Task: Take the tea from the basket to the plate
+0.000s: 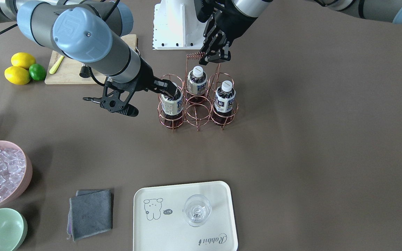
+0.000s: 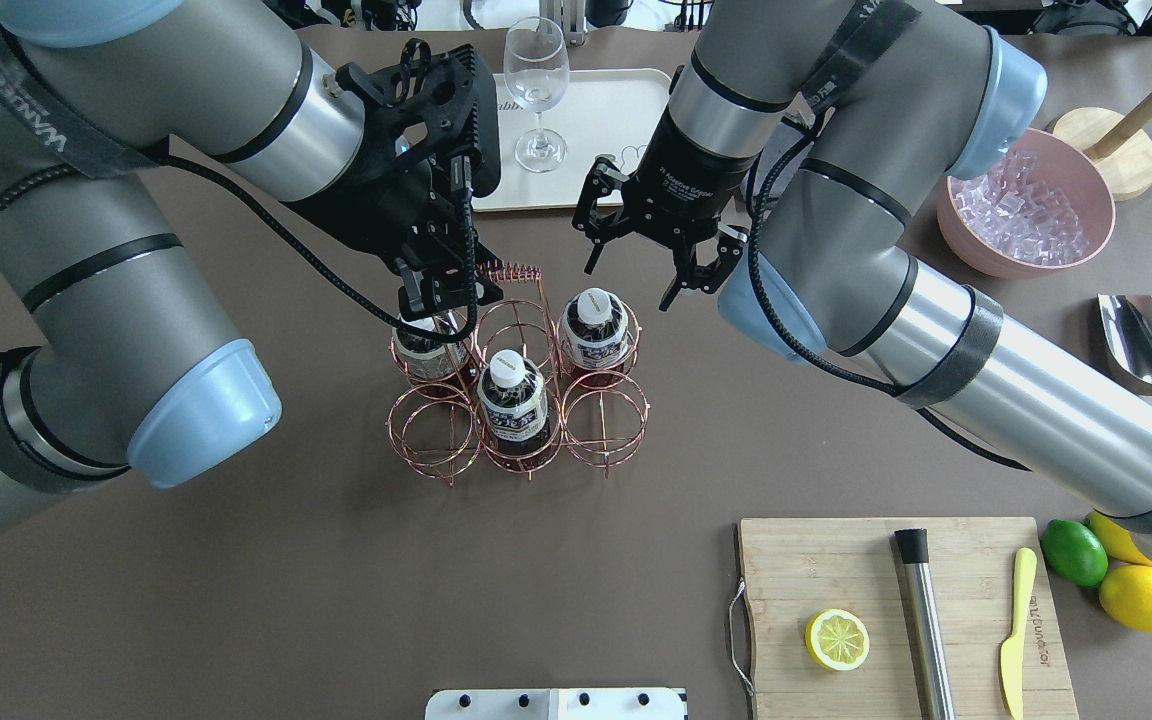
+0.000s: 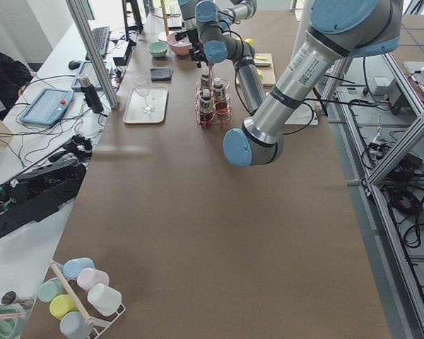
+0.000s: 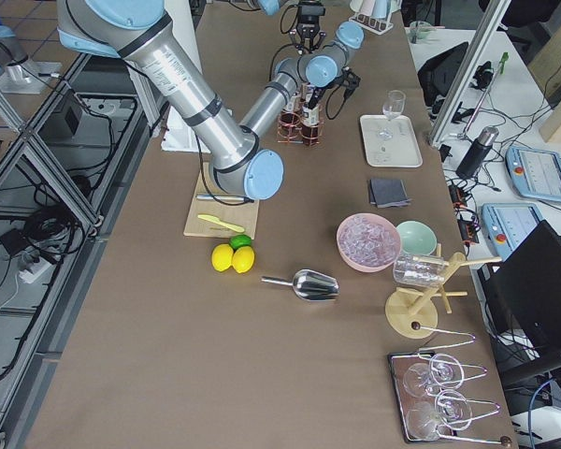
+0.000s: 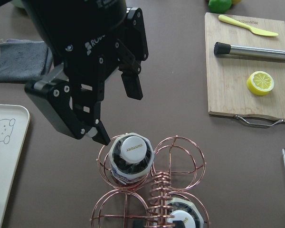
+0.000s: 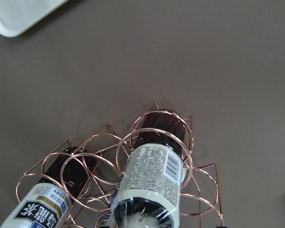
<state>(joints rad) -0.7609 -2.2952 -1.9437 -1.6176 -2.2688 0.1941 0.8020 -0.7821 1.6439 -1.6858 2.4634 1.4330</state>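
Note:
My right gripper will carry the tea from the basket to the plate, so next it will grab the bottle by its white cap [image 6: 141,222].
The copper wire basket [image 2: 516,440] stands mid-table with three tea bottles in it. My right gripper [image 5: 118,114] is open, its fingertips at the white cap of one tea bottle [image 5: 132,152], and not closed on it. That bottle is on the basket's right side in the overhead view [image 2: 594,330] and on its left in the front view [image 1: 171,103]. My left gripper [image 2: 451,297] is shut on one end of the coiled handle [image 2: 514,270]. The cream plate [image 1: 145,195] lies at the table's far side, apart from both grippers.
A wine glass [image 1: 197,209] stands on the plate. A grey cloth [image 1: 91,212], a green bowl [image 1: 0,230] and a pink bowl of ice [image 2: 1026,200] lie around it. A cutting board [image 2: 836,560] with a lemon half, a muddler and a knife is near the robot.

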